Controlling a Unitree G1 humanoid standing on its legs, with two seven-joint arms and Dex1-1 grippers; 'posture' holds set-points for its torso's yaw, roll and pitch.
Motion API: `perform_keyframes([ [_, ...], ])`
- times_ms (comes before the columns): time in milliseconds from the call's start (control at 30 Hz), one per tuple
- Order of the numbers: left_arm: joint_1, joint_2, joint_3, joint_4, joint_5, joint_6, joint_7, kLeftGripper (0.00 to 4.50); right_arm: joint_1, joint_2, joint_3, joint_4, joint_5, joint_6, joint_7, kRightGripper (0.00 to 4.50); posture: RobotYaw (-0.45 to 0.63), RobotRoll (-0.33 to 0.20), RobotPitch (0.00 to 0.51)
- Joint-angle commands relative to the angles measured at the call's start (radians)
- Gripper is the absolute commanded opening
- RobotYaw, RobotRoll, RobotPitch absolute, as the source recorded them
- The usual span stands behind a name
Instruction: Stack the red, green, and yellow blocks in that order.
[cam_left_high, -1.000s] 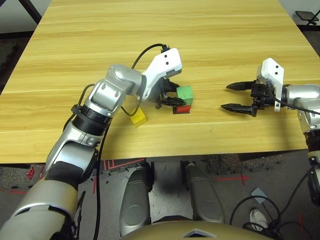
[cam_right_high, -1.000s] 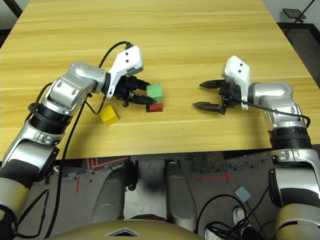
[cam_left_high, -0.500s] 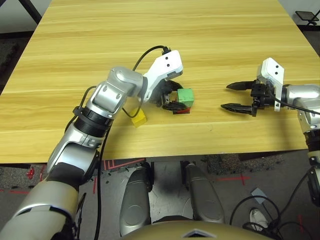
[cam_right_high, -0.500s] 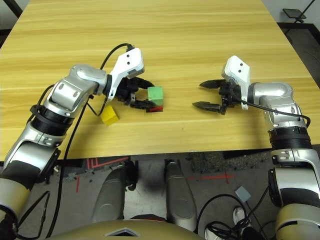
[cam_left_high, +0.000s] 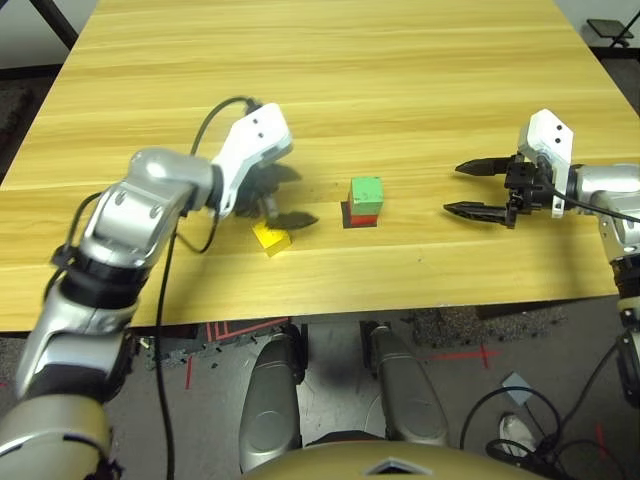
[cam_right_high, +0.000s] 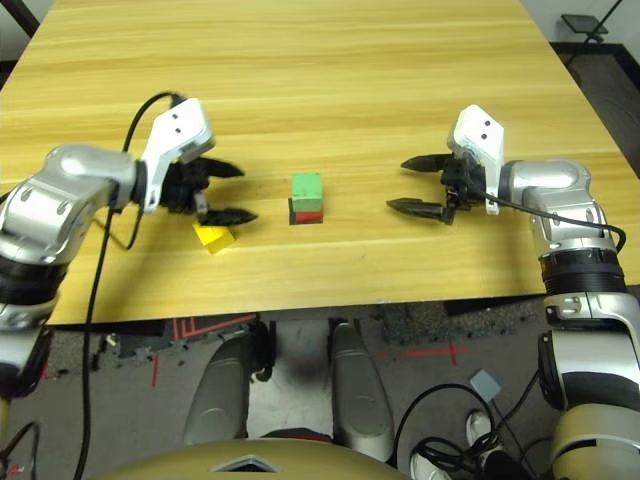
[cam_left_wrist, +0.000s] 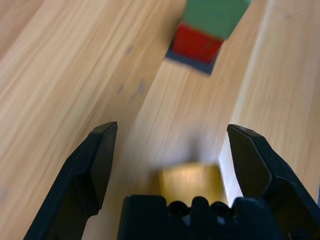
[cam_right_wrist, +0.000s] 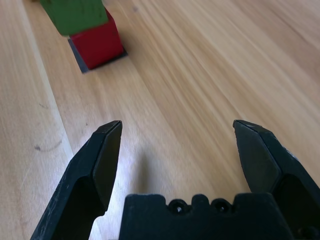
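The yellow block (cam_left_high: 270, 237) (cam_left_wrist: 192, 182) lies below the open fingers of my left gripper, so it is too early to close, as closing now would miss; lowering comes first.
The green block (cam_left_high: 366, 193) sits on top of the red block (cam_left_high: 363, 217) near the table's middle, on a flat black patch. The yellow block (cam_left_high: 270, 237) lies on the table to their left. My left gripper (cam_left_high: 289, 195) hangs open just above and beside the yellow block, which shows between its fingers in the left wrist view (cam_left_wrist: 191, 182). Off to the right of the stack, my right gripper (cam_left_high: 473, 188) is open and empty, pointing toward the stack. The right wrist view shows the red block (cam_right_wrist: 99, 46) under the green block (cam_right_wrist: 75, 13).
The wooden table (cam_left_high: 330, 70) stretches wide behind the blocks. Its front edge (cam_left_high: 330, 305) runs close below the yellow block and the grippers.
My left gripper has let go of the green block, leaving it on the red one, and has drawn back left to the yellow block. The right arm has not moved.
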Motion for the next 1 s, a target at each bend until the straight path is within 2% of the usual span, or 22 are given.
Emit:
perform_keyframes([
  [33, 0.089, 0.017, 0.053, -0.098, -0.034, 0.072, 0.063, 4.47, -0.018, 0.007, 0.012, 0.039, -0.011, -0.030, 0.030, 4.50, 0.12, 0.060, 0.248],
  [367, 0.162, -0.038, 0.082, -0.171, -0.080, 0.138, 0.221, 4.47, -0.063, 0.084, 0.045, 0.013, 0.047, -0.082, 0.215, 4.50, 0.16, 0.048, 0.252],
  [733, 0.230, -0.019, 0.061, -0.183, -0.102, 0.124, 0.267, 4.47, -0.098, 0.101, 0.050, 0.045, 0.025, -0.101, 0.244, 4.50, 0.16, 0.045, 0.252],
  [867, 0.240, -0.026, 0.060, -0.186, -0.106, 0.126, 0.287, 3.58, -0.103, 0.102, 0.048, 0.052, 0.021, -0.100, 0.235, 4.50, 0.15, 0.045, 0.253],
  [1000, 0.183, -0.043, 0.072, -0.179, -0.122, 0.130, 0.303, 2.15, -0.097, 0.097, 0.044, 0.044, 0.024, -0.097, 0.235, 4.50, 0.15, 0.047, 0.250],
])
